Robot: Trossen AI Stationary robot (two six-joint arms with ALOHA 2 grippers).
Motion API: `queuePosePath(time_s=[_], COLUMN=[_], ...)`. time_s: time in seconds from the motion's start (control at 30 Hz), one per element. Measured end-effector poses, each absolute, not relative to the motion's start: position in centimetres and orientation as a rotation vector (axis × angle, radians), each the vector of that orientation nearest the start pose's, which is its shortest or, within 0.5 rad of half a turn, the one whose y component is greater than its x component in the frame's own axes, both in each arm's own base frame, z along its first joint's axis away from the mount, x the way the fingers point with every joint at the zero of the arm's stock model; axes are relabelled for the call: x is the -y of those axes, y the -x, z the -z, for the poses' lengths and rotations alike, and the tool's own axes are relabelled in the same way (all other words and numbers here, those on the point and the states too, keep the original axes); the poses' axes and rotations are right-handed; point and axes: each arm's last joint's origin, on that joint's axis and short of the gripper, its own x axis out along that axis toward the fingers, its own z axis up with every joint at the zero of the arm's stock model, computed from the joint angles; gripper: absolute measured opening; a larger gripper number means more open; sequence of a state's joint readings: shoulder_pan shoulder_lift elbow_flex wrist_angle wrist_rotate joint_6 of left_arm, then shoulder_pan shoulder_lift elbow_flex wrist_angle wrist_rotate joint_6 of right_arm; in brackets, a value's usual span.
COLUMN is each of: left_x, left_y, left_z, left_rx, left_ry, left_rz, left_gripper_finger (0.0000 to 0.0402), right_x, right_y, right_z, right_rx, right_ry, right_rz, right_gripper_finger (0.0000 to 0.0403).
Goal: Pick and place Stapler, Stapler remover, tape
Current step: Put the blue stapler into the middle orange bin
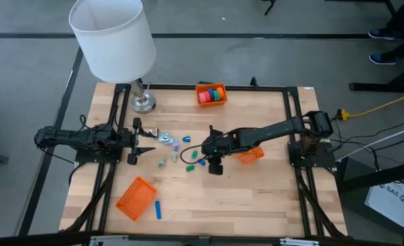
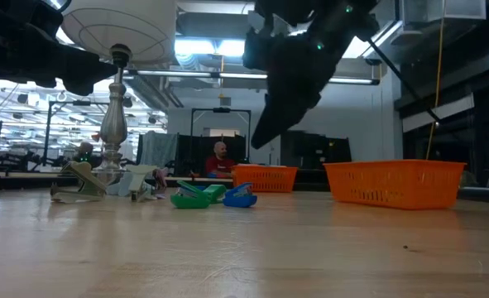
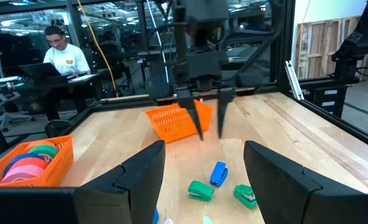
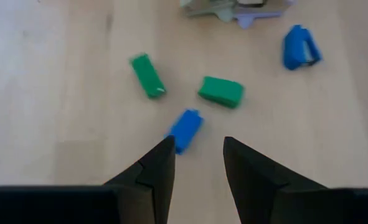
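Note:
The blue stapler needs to go in the orange basket (image 1: pixel 251 156), so my right gripper should grab it by its long sides next.
Small blue (image 4: pixel 185 129) and green (image 4: pixel 221 91) staplers lie flat on the wooden table near its middle, with another green one (image 4: pixel 147 74) beside them. A blue staple remover (image 4: pixel 301 46) lies farther off. My right gripper (image 4: pixel 199 162) hangs open above the table, slanting down, just short of the blue stapler (image 1: pixel 195 156); nothing is between its fingers. It also shows in the left wrist view as the right gripper (image 3: pixel 210 130). The tape rolls (image 1: pixel 212 94) sit in an orange basket at the far edge. My left gripper (image 3: pixel 202 180) waits open at the table's left.
An orange basket (image 1: pixel 251 156) stands under my right arm, another (image 1: pixel 135 198) near the front left with a blue piece (image 1: pixel 158 210) beside it. A white-shaded lamp (image 1: pixel 113 37) stands on its base (image 1: pixel 143 102) at the far left. Pale small things (image 1: pixel 166 137) lie by my left gripper.

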State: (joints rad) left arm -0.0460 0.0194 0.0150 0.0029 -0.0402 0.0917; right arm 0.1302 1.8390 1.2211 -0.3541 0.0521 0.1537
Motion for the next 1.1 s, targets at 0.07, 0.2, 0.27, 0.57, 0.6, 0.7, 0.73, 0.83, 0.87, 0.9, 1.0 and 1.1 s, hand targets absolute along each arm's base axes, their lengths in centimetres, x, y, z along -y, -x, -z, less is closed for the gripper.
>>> queuePosePath(time_s=[0.07,0.2,0.27,0.57,0.6,0.7,0.73,0.83,0.87,0.9,1.0,1.1], left_x=[0.3,0.3,0.3,0.3,0.3,0.3,0.3,0.3,0.3,0.3,0.3,0.3], left_y=[-9.8,-9.8,-9.8,-9.8,-9.8,-9.8,-9.8,-9.8,-9.8,-9.8,-9.8,-9.8], left_z=[-16.7,-16.7,-16.7,-16.7,-16.7,-16.7,-16.7,-16.7,-16.7,-16.7,-16.7,-16.7], left_rx=[-0.001,-0.001,-0.001,-0.001,-0.001,-0.001,-0.002,-0.001,-0.001,-0.001,-0.001,-0.001], left_ry=[-0.092,-0.092,-0.092,-0.092,-0.092,-0.092,-0.092,-0.092,-0.092,-0.092,-0.092,-0.092], left_rz=[0.006,0.006,0.006,0.006,0.006,0.006,0.006,0.006,0.006,0.006,0.006,0.006], left_gripper_finger=[0.0216,0.0215,0.0216,0.0215,0.0215,0.0217,0.0217,0.0215,0.0215,0.0214,0.0215,0.0217], right_x=[-5.4,-6.6,-7.0,-7.1,-7.1,-7.1,-7.1,-7.2,-7.2,-7.2,-7.2,-7.1], right_y=[-37.7,-37.9,-38.1,-38.7,-38.7,-38.9,-39.0,-39.3,-39.3,-39.4,-39.5,-39.5], right_z=[-18.4,-18.0,-17.6,-15.2,-15.1,-14.7,-14.7,-14.7,-14.6,-14.5,-14.0,-13.3], right_rx=[-0.974,-0.969,-0.967,-0.982,-0.981,-0.991,-0.991,-0.985,-0.986,-0.988,-1.0,-1.018], right_ry=[-0.082,-0.145,-0.187,-0.206,-0.202,-0.198,-0.197,-0.199,-0.199,-0.198,-0.196,-0.191], right_rz=[0.008,0.02,0.034,0.174,0.18,0.183,0.183,0.182,0.182,0.183,0.186,0.191], right_gripper_finger=[0.014,0.014,0.014,0.014,0.014,0.014,0.014,0.014,0.014,0.014,0.014,0.014])
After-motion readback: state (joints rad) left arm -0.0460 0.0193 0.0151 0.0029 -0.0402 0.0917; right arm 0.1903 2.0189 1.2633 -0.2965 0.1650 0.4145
